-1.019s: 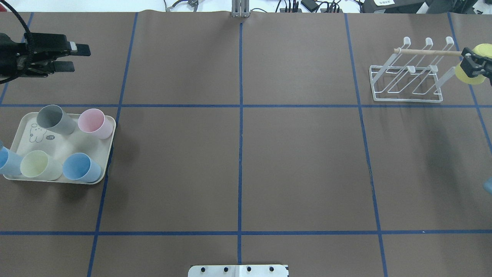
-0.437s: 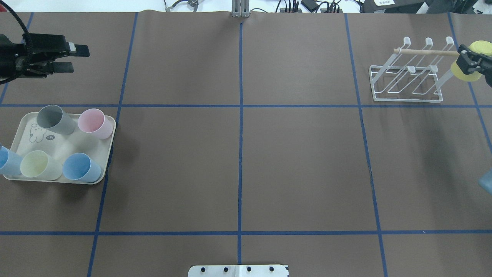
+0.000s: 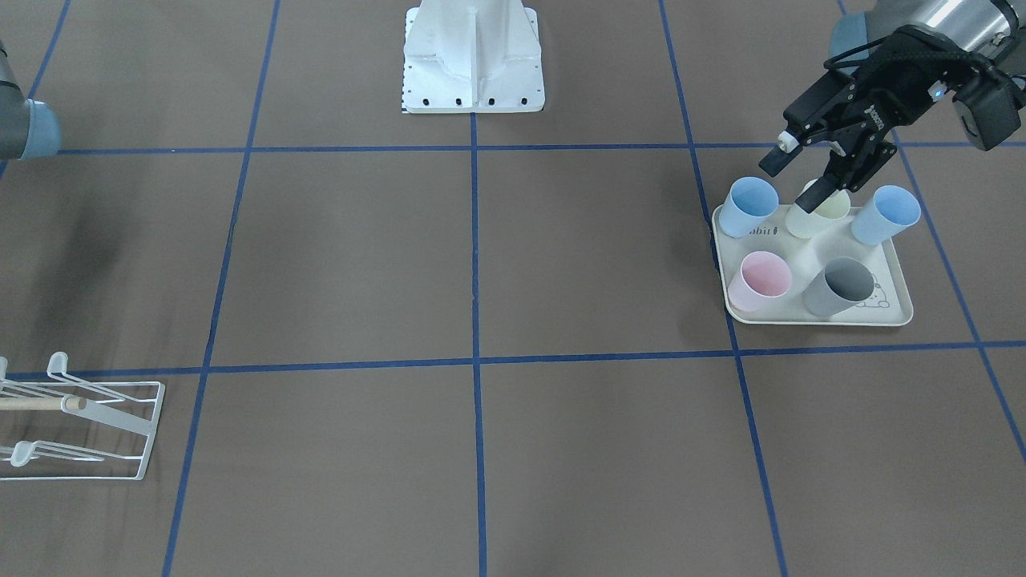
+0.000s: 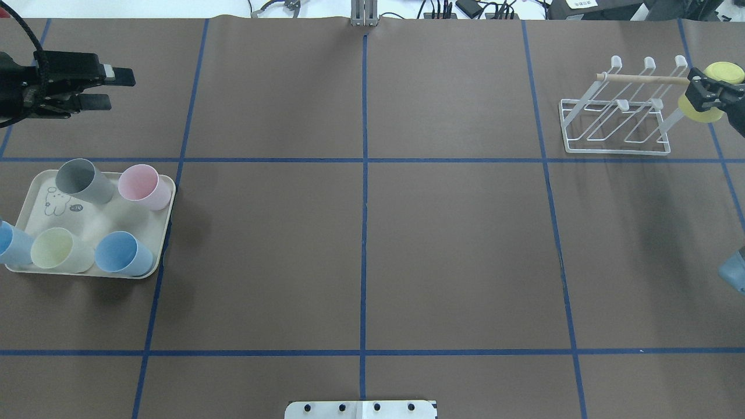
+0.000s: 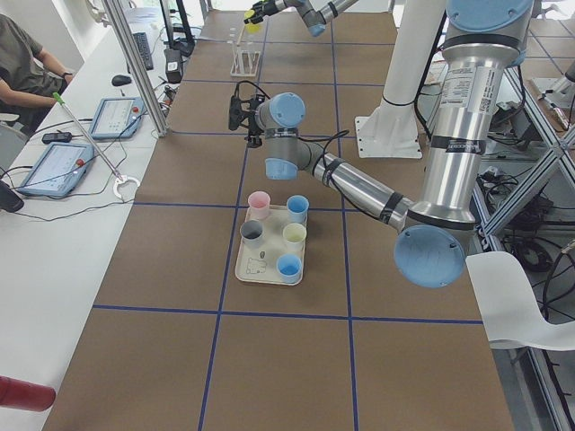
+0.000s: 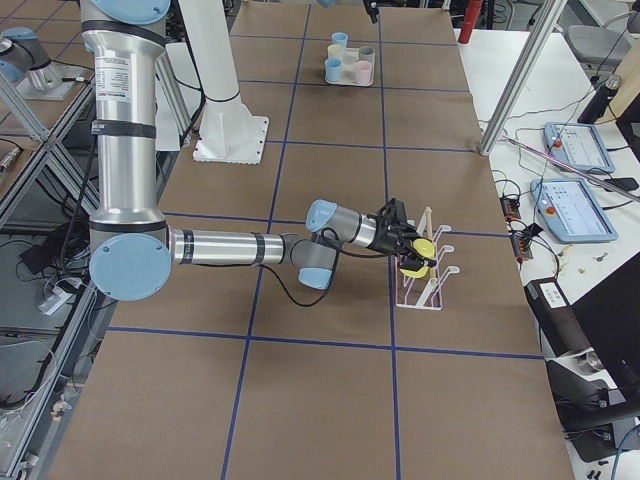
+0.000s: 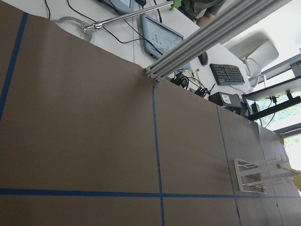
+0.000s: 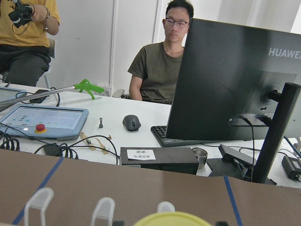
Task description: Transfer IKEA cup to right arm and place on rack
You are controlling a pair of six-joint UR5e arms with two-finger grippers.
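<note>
My right gripper should open now, because the yellow cup (image 8: 171, 220) is level with the white wires of the rack in the right wrist view and would rest there.
My right gripper (image 4: 703, 93) is shut on a yellow cup (image 4: 722, 74), held upside down at the right end of the white wire rack (image 4: 614, 125), level with its wooden rod (image 4: 643, 78). The side view shows the cup (image 6: 422, 248) against the rack (image 6: 428, 278). In the right wrist view the cup's edge (image 8: 171, 220) sits just in front of the rack's pegs (image 8: 40, 200). My left gripper (image 4: 110, 88) is open and empty, hovering past the tray at the far left; it also shows in the front view (image 3: 793, 180).
A cream rabbit-printed tray (image 4: 110, 216) at the left holds a grey cup (image 4: 81, 179), a pink cup (image 4: 142, 185), a pale yellow cup (image 4: 55, 249) and two blue cups (image 4: 119, 253). Blue tape lines grid the brown table. Operators and monitors sit beyond the far edge.
My right gripper has carried the yellow cup a little farther from me and leftward, closer to the rack's right end. The left gripper has barely moved.
</note>
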